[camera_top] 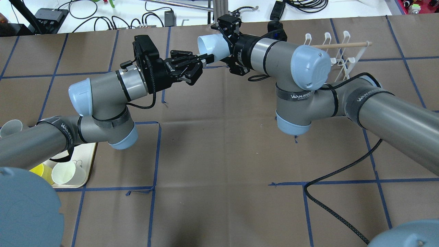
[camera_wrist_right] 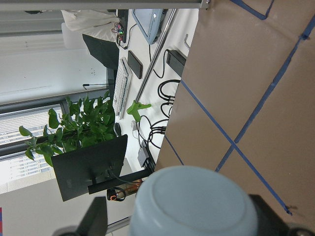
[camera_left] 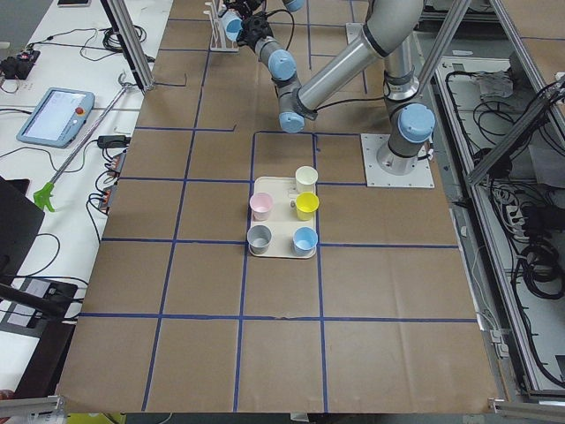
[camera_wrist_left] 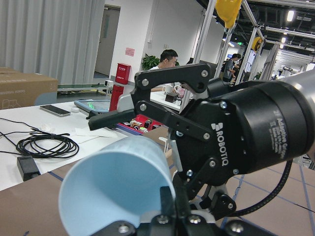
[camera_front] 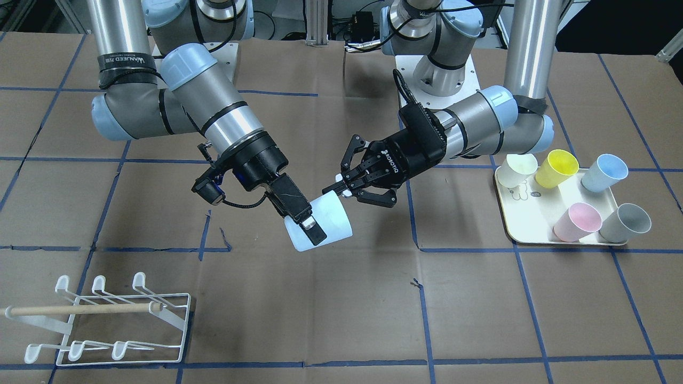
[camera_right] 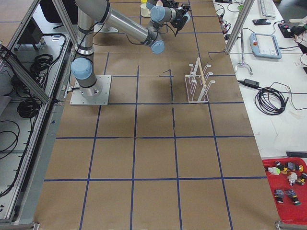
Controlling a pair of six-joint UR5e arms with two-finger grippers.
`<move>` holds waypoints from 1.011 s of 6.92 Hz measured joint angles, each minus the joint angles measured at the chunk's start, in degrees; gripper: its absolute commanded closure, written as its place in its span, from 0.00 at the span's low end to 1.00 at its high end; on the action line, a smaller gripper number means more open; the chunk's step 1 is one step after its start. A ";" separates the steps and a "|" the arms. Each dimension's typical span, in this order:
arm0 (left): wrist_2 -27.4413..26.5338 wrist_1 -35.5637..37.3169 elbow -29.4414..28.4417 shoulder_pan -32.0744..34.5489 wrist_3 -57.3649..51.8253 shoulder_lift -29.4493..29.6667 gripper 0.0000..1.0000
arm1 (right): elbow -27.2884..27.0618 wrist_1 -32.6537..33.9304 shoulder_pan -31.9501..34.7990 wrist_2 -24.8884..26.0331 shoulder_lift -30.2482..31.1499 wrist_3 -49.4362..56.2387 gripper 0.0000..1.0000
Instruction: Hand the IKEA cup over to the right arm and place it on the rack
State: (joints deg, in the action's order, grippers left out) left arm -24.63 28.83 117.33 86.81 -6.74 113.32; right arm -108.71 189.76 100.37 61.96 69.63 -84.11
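Note:
The right gripper grabs the pale blue cup (camera_front: 331, 224) by its sides near the base next, to place the cup on the white wire rack (camera_front: 106, 320).
The pale blue cup (camera_front: 331, 224) lies on its side in the air over the table's middle, between both grippers. My left gripper (camera_front: 339, 190) is shut on the cup's rim; the left wrist view shows one finger inside the cup's open mouth (camera_wrist_left: 113, 187). My right gripper (camera_front: 312, 226) is open and straddles the cup's body from the base end. The right wrist view shows the cup's base (camera_wrist_right: 194, 201) between the fingers with a gap on one side. The white wire rack (camera_front: 106, 320) with a wooden dowel stands on the table on my right arm's side, apart from both arms.
A cream tray (camera_front: 525, 224) on my left side holds white, yellow, blue, pink and grey cups. A black cable (camera_top: 343, 171) hangs above the table from my right arm. Blue tape lines cross the brown tabletop.

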 measured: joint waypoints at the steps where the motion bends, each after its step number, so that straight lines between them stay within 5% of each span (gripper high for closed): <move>1: -0.04 0.00 0.00 -0.03 0.06 -0.02 0.96 | -0.05 -0.02 -0.01 0.02 0.00 0.02 0.16; 4: -0.07 0.00 0.00 0.01 0.14 -0.03 0.96 | -0.10 -0.17 -0.08 -0.03 0.17 0.14 0.39; 6: -0.06 0.00 0.00 0.02 0.30 -0.05 0.93 | -0.09 -0.18 -0.10 -0.23 0.21 0.25 0.43; 7: -0.06 0.00 -0.03 0.02 0.62 -0.04 0.84 | -0.07 -0.20 -0.10 -0.30 0.27 0.31 0.44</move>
State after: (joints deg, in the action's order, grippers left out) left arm -24.69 28.83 117.31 86.83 -6.11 113.28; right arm -108.78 189.56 100.27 61.66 69.89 -83.80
